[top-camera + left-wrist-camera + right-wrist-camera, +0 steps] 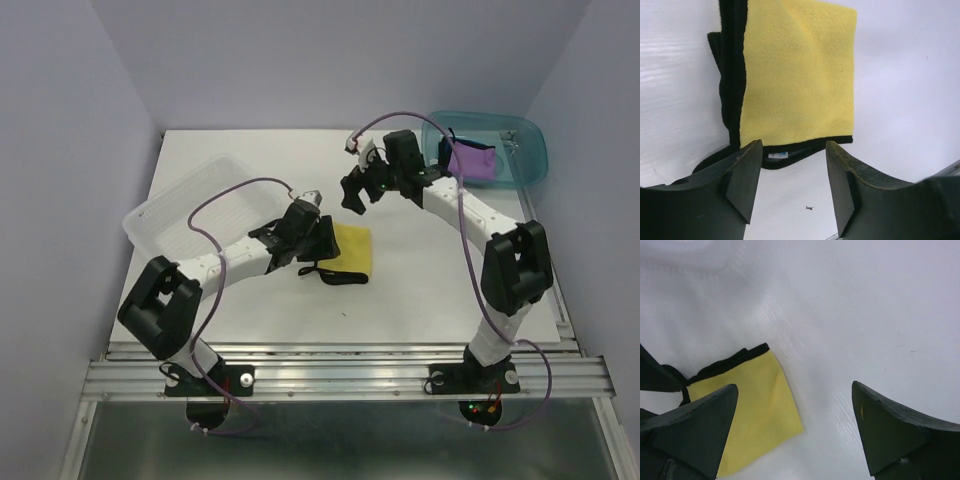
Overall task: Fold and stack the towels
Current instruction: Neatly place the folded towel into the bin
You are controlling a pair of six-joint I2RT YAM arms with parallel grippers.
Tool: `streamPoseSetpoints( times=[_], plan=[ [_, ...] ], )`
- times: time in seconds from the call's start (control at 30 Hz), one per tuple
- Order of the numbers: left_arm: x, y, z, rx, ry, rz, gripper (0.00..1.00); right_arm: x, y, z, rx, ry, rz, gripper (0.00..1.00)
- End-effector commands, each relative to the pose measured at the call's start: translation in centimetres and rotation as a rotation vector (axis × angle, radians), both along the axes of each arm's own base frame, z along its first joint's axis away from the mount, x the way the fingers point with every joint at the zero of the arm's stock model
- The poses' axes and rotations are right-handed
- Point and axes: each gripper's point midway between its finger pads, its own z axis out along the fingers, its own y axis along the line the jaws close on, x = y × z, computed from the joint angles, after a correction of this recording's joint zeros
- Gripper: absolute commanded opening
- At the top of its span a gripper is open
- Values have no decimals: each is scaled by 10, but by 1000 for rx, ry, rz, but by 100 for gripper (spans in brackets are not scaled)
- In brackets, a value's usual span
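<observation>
I should next grab the folded yellow towel by its plain yellow side (367, 252) with my right gripper. Then it stays folded to stack on the purple towel (470, 160).
A folded yellow towel (352, 250) with black trim lies near the middle of the white table. In the left wrist view the yellow towel's black trim shows at the left and bottom. My left gripper (318, 240) is open and empty, just left of the yellow towel. My right gripper (352, 192) is open and empty, above the table behind the yellow towel; its view shows the yellow towel (752, 410). A purple towel (470, 160) lies in the teal bin (530, 140).
A clear plastic tray (190, 205) sits at the left of the table. The teal bin stands at the back right corner. Grey walls close the table on three sides. A small dark speck (810, 208) lies on the table near the left fingers.
</observation>
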Motion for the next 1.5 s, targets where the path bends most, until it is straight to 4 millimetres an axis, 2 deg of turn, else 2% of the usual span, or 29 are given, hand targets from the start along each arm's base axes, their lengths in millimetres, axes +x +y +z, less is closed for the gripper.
streamPoseSetpoints(
  times=[0.0, 0.07, 0.1, 0.17, 0.2, 0.27, 0.3, 0.37, 0.47, 0.6, 0.63, 0.8, 0.87, 1.0, 1.1, 1.2, 1.3, 1.37, 1.4, 1.47],
  plan=[
    [-4, 22, 30, 28, -69, 64, 70, -2, -6, -42, -174, 34, 160, 100],
    [-6, 42, 30, 98, -65, 116, 74, -6, -5, -58, -214, 84, 190, 100],
    [-11, 50, 39, 107, -76, 131, 80, -5, -5, -60, -233, 93, 189, 100],
    [-11, 62, 51, 112, -111, 173, 84, -8, 1, -77, -269, 107, 206, 100],
    [-15, 68, 65, 97, -141, 185, 88, -3, 0, -83, -297, 87, 182, 100],
    [-16, 76, 79, 83, -175, 218, 93, -1, 3, -95, -333, 76, 172, 100],
    [-16, 84, 94, 63, -217, 256, 96, -2, 9, -99, -344, 68, 176, 100],
    [-19, 97, 108, 51, -254, 299, 99, 4, 13, -104, -362, 43, 166, 100],
    [-26, 110, 109, 53, -262, 337, 99, 16, 19, -100, -352, 1, 154, 100],
    [-34, 126, 111, 53, -264, 390, 99, 19, 26, -109, -355, 25, 183, 100],
    [-36, 130, 108, 67, -256, 398, 99, 16, 25, -122, -372, 59, 192, 100],
    [-41, 135, 104, 57, -247, 418, 99, 21, 24, -149, -425, 96, 183, 99],
    [-42, 135, 103, 57, -244, 417, 99, 23, 22, -159, -452, 120, 165, 89],
    [-41, 137, 102, 69, -243, 429, 99, 9, 7, -182, -511, 198, 152, 70],
    [-40, 139, 103, 71, -249, 436, 99, -5, 0, -196, -528, 268, 142, 63],
    [-39, 138, 104, 69, -255, 431, 99, -22, -6, -210, -522, 364, 102, 62],
    [-38, 137, 106, 65, -265, 424, 99, -32, -11, -222, -509, 405, 38, 61],
    [-38, 136, 105, 66, -267, 418, 99, -35, -13, -224, -504, 420, 7, 58],
    [-38, 135, 105, 67, -266, 414, 99, -45, -18, -231, -505, 456, -6, 56],
    [-38, 136, 103, 69, -264, 415, 99, -48, -17, -225, -480, 449, -24, 46]
  ],
)
